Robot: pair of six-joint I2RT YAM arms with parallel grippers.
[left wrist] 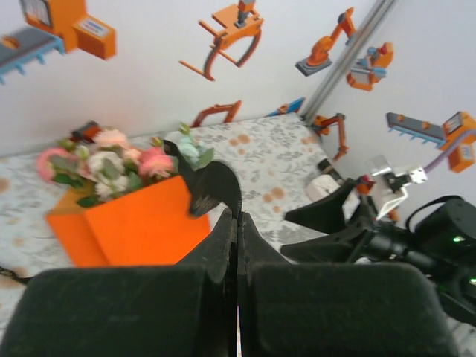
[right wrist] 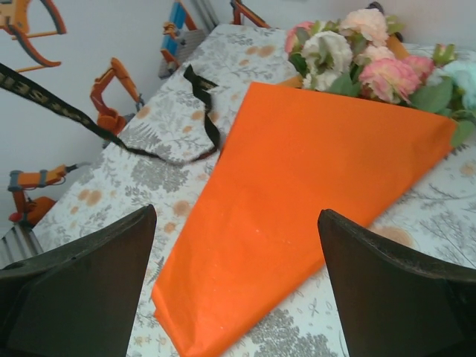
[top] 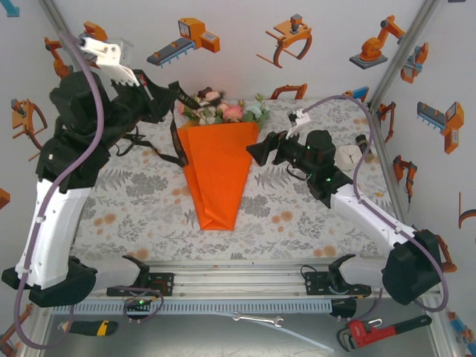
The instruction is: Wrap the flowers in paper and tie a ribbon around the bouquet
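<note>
The black ribbon's end juts from the robot's left gripper, and the right gripper needs to grab it there next. The ribbon's length stays free to tie around the bouquet (top: 216, 175).
The bouquet (top: 216, 175) lies mid-table as a narrow cone of orange paper (right wrist: 297, 193), tip toward the arms. The flowers (top: 223, 111), pink, white and pale blue, spill from its far end (left wrist: 111, 163). My left gripper (top: 178, 95) hangs above the blooms' left side, its jaws pressed together (left wrist: 238, 216) on an end of the black ribbon (left wrist: 212, 190). The ribbon (top: 165, 155) trails down to the cloth left of the cone and loops there (right wrist: 171, 158). My right gripper (top: 256, 152) stands open (right wrist: 238, 216) just right of the cone, nothing between its fingers.
A small white object (top: 349, 155) sits at the back right of the flower-print tablecloth (top: 297, 212). A metal rail (top: 238, 279) runs along the near edge. Below it lie a red pipe wrench (top: 379, 329), a spanner (top: 256, 320) and a utility knife (top: 89, 327).
</note>
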